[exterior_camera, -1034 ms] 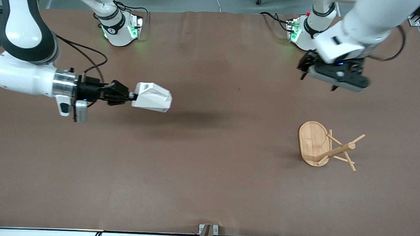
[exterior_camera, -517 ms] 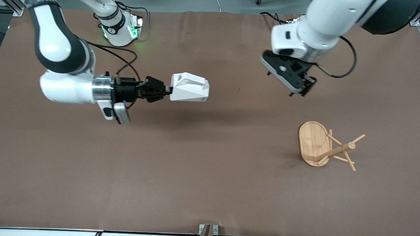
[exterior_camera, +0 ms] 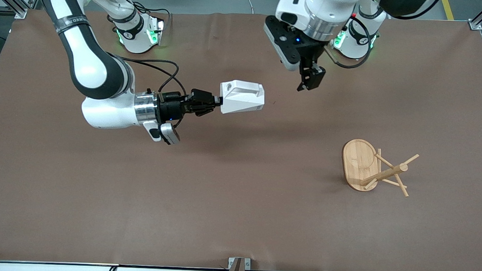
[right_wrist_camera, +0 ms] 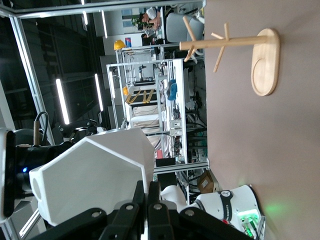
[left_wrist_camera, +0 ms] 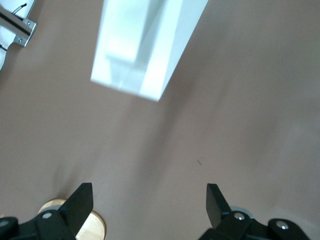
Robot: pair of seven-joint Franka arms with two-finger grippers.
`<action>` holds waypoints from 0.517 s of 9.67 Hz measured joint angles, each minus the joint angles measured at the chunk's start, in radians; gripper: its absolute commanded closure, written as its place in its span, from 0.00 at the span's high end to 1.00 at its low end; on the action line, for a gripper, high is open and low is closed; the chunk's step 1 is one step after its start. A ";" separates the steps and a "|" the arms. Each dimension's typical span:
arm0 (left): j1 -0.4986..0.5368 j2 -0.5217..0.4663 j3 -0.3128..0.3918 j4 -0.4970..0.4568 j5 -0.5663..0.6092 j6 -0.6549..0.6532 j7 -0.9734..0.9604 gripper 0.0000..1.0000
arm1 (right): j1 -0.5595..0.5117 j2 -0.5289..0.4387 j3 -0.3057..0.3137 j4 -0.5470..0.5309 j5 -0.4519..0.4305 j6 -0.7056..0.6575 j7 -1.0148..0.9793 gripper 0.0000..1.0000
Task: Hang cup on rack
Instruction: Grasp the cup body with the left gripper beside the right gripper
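The white cup's hole has to stay free for a rack peg [exterior_camera: 411, 158], so the left gripper will next grab the cup by the end [exterior_camera: 256, 97] opposite that hole.
My right gripper [exterior_camera: 218, 101] is shut on the rim of the white faceted cup [exterior_camera: 242, 97] and holds it on its side in the air over the middle of the table. In the right wrist view its fingers [right_wrist_camera: 154, 192] pinch the cup [right_wrist_camera: 95, 185]. My left gripper [exterior_camera: 308, 79] hangs open and empty in the air beside the cup, toward the left arm's end. In the left wrist view it [left_wrist_camera: 147, 200] is wide open, with the cup [left_wrist_camera: 145, 45] ahead of it. The bamboo rack [exterior_camera: 386, 172] stands upright on its oval base [exterior_camera: 358, 159], nearer the front camera.
The brown table [exterior_camera: 238, 199] carries only the rack. The rack also shows in the right wrist view [right_wrist_camera: 240, 47], and its base edge shows in the left wrist view [left_wrist_camera: 87, 231]. The arm bases [exterior_camera: 138, 31] stand along the table's farther edge.
My right gripper has carried the cup toward the left arm's end and rolled it. My left gripper has swung from its end of the table toward the cup.
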 measured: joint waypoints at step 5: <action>-0.026 0.057 -0.014 0.100 0.000 0.006 0.071 1.00 | 0.014 0.002 0.054 0.001 0.003 -0.002 0.000 0.00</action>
